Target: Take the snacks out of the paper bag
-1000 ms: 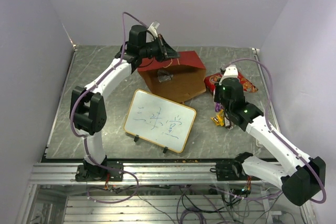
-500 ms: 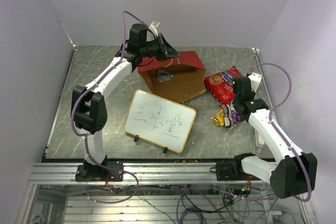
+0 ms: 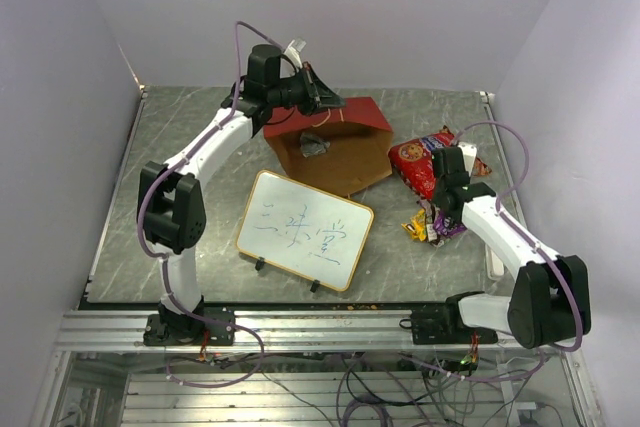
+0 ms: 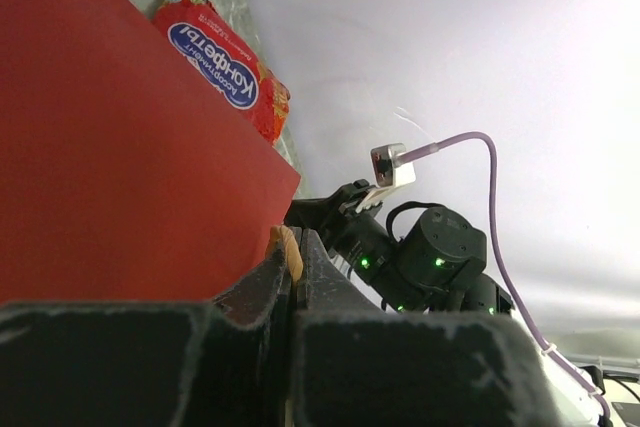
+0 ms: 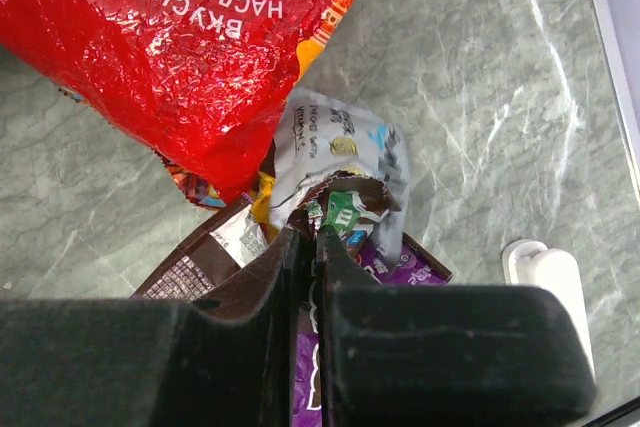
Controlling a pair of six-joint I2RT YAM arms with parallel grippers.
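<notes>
My right gripper should open now, because the brown candy packet is touching the silver packet of the pile and would stay there.
The paper bag (image 3: 340, 137) lies on its side at the back, red outside and brown inside, mouth facing the arms. A small silvery packet (image 3: 313, 146) shows inside it. My left gripper (image 3: 326, 103) is shut on the bag's tan string handle (image 4: 290, 250) at the upper rim, beside the red wall (image 4: 120, 147). The red chip bag (image 3: 421, 161) (image 5: 190, 37) lies on the table to the bag's right. Below it is a pile of candy packets (image 3: 428, 224). My right gripper (image 5: 308, 237) hangs over the pile, shut on a brown candy packet (image 5: 350, 209). Silver (image 5: 335, 132) and purple (image 5: 405, 269) packets lie beneath.
A gold-framed whiteboard (image 3: 304, 230) stands on feet in front of the paper bag, between the two arms. A small white oblong block (image 3: 497, 263) (image 5: 545, 272) lies near the table's right edge. Walls close in the back and both sides.
The right arm has folded back and swung right, uncovering the chip bag; its wrist now sits over the candy pile. The left arm and the paper bag have not moved.
</notes>
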